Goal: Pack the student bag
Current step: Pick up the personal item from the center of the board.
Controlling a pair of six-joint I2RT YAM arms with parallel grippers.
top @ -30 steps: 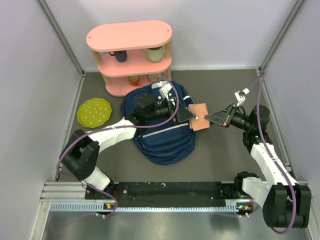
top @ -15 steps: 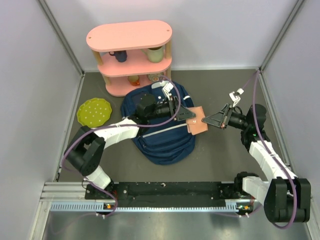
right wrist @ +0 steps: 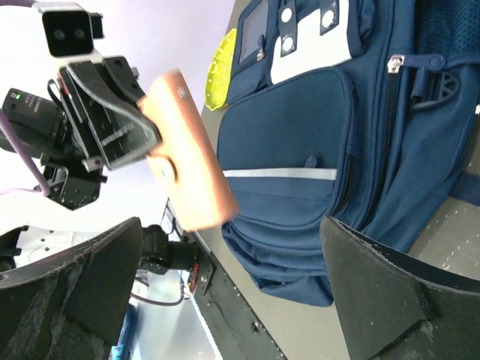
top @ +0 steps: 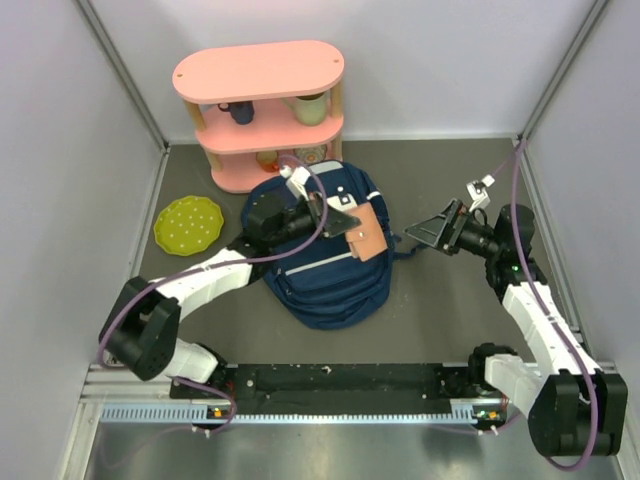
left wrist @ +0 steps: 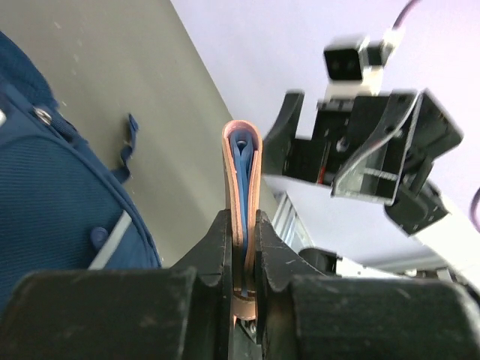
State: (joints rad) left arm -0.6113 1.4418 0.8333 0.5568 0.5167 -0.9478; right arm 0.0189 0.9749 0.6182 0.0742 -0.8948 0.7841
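My right gripper grabs the tan leather notebook by its free edge (top: 376, 254) next. Then it tucks the notebook into the student bag (top: 322, 283).
The student bag (top: 322, 283), navy with a white stripe, lies flat on the grey table; its front pocket and white patch fill the right wrist view (right wrist: 300, 150). My left gripper (top: 345, 222) hovers over the bag's right side, shut on a tan leather notebook (top: 367, 233). In the left wrist view the notebook's (left wrist: 241, 172) folded edge with blue pages stands pinched in the left gripper (left wrist: 242, 225). My right gripper (top: 430, 232) is open and empty, just right of the bag, a short gap from the notebook (right wrist: 184, 161). The right gripper (right wrist: 232, 262) faces the bag.
A pink shelf unit (top: 258, 110) with cups stands behind the bag. A green plate (top: 188, 222) lies at the left. Grey walls close in both sides. A loose blue strap (left wrist: 129, 142) trails on the table beside the bag.
The right gripper opened and let go of the notebook. The left gripper shut on it and carried it left, tilting it over the bag. The right arm drew back slightly.
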